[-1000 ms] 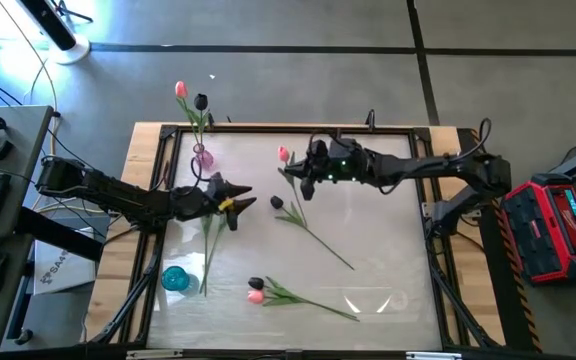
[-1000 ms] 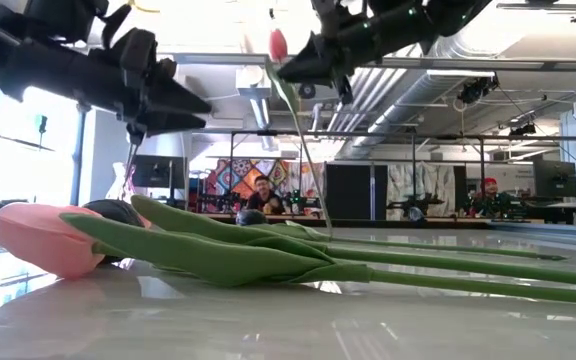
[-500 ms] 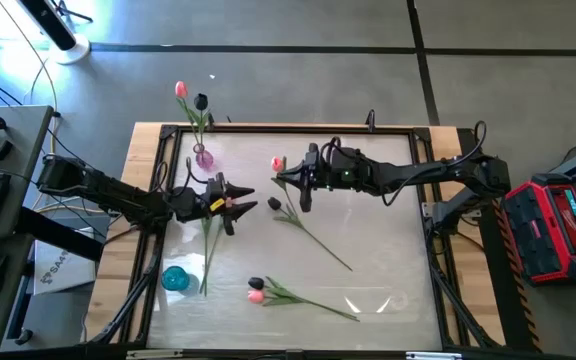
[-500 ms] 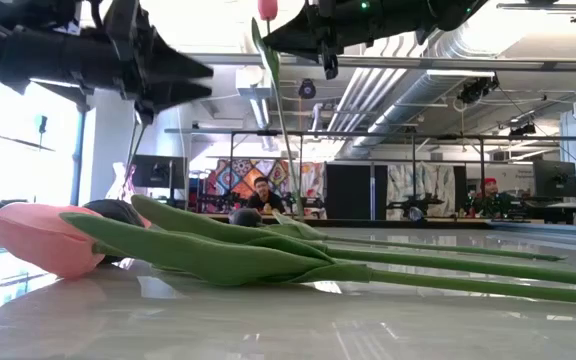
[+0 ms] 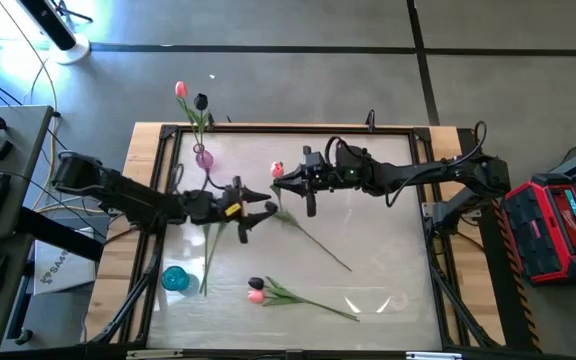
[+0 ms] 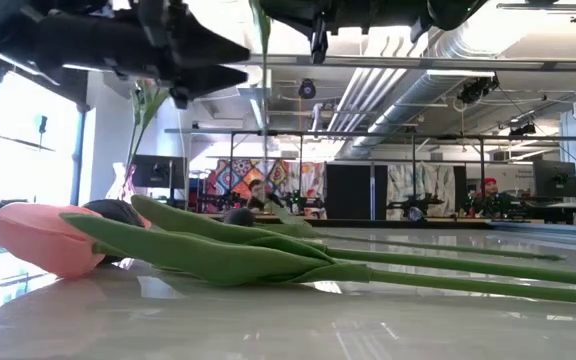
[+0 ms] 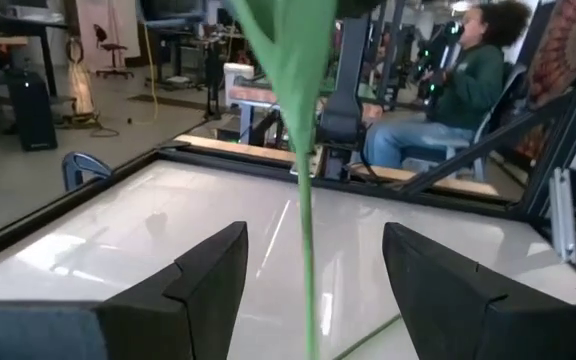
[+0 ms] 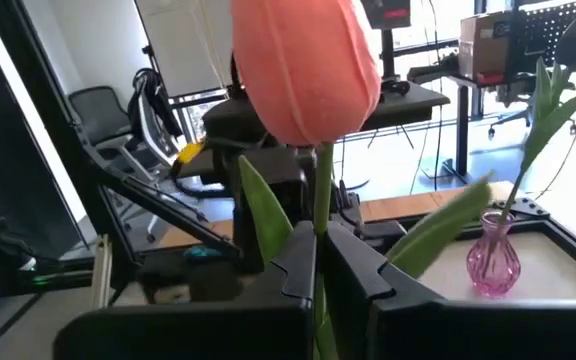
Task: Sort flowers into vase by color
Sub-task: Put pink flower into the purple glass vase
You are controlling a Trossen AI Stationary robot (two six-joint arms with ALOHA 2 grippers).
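My left gripper will grab the pink tulip's green stem below the leaves, to put it into the pink glass vase (image 5: 204, 157).
My right gripper (image 5: 286, 183) is shut on a pink tulip (image 5: 277, 171) held above the table's middle; its head (image 8: 308, 70) stands above the fingers. My left gripper (image 5: 263, 212) is open beside it, at the height of the tulip's stem. In the left wrist view that stem (image 7: 303, 200) shows between my open fingers without touching them. A pink glass vase (image 5: 204, 157) at the far left holds one pink tulip (image 5: 180, 89) and one dark one (image 5: 201, 101). A dark tulip's stem (image 5: 318, 243) lies on the table, its head (image 6: 236, 216) under my left gripper. My right gripper pinches the pink tulip's stem just below the head (image 8: 319, 215) between its two fingers. The fingers come level from the table's right side and lie across the stem. The tulip is upright, head up, and its stem and leaf (image 6: 265, 100) hang below the fingers.
A blue vase (image 5: 175, 279) stands near the table's near left corner, with two green stems (image 5: 209, 250) lying beside it. A pink tulip (image 6: 43, 240) and a dark one lie together near the near edge (image 5: 256, 290). A raised black frame (image 5: 268, 128) runs round the table.
My right gripper has gone up and a little toward the table's left edge with the pink tulip, which stays upright. My left gripper has gone up and toward the table's right edge, up to the hanging stem.
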